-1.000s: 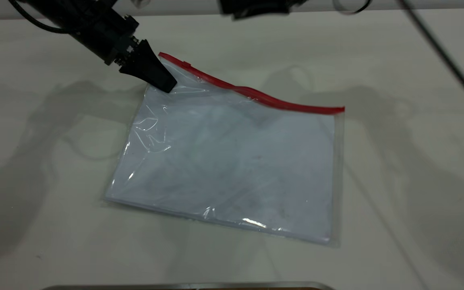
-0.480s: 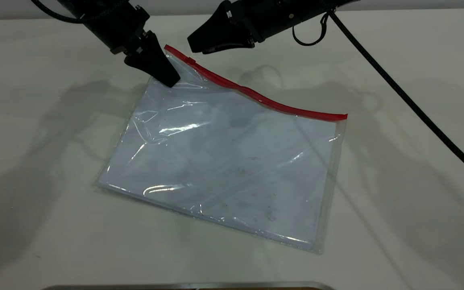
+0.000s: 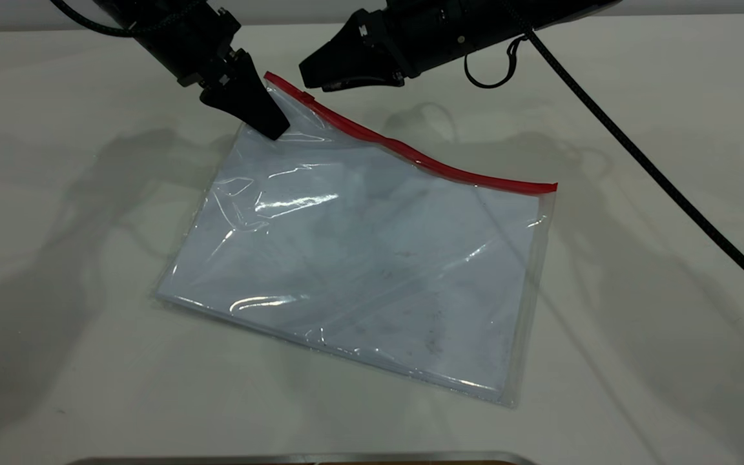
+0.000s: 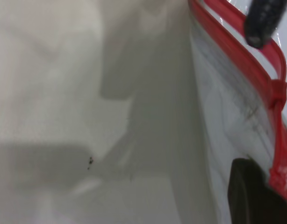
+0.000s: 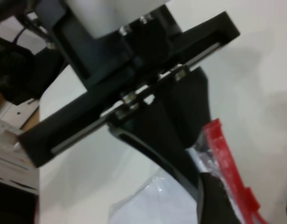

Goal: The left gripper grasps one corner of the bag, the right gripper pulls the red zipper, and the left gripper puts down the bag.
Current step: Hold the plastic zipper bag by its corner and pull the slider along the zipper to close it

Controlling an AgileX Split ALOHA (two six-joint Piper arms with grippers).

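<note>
My right gripper should pull the zipper along the bag (image 3: 359, 258), so it should next grab the red zipper by its slider tab (image 3: 307, 98).
The bag (image 3: 359, 258) lies flat on the white table, clear with white paper inside. Its far left corner is lifted. My left gripper (image 3: 263, 121) is shut on that corner, just beside the end of the red zipper (image 3: 411, 155). In the left wrist view its finger (image 4: 251, 193) presses the plastic next to the zipper (image 4: 237, 32). The slider tab (image 3: 307, 98) sits near the held corner and also shows in the right wrist view (image 5: 250, 199). My right gripper (image 3: 312, 74) hovers open just above the tab, not touching it.
The right arm's braided cable (image 3: 669, 187) runs over the right side of the table, with a small loop (image 3: 491, 68) hanging under the arm. A metal edge (image 3: 301, 458) lies along the near table border.
The right gripper has come in from the far edge to just above the slider tab. The left gripper kept hold of the corner and the bag shifted slightly.
</note>
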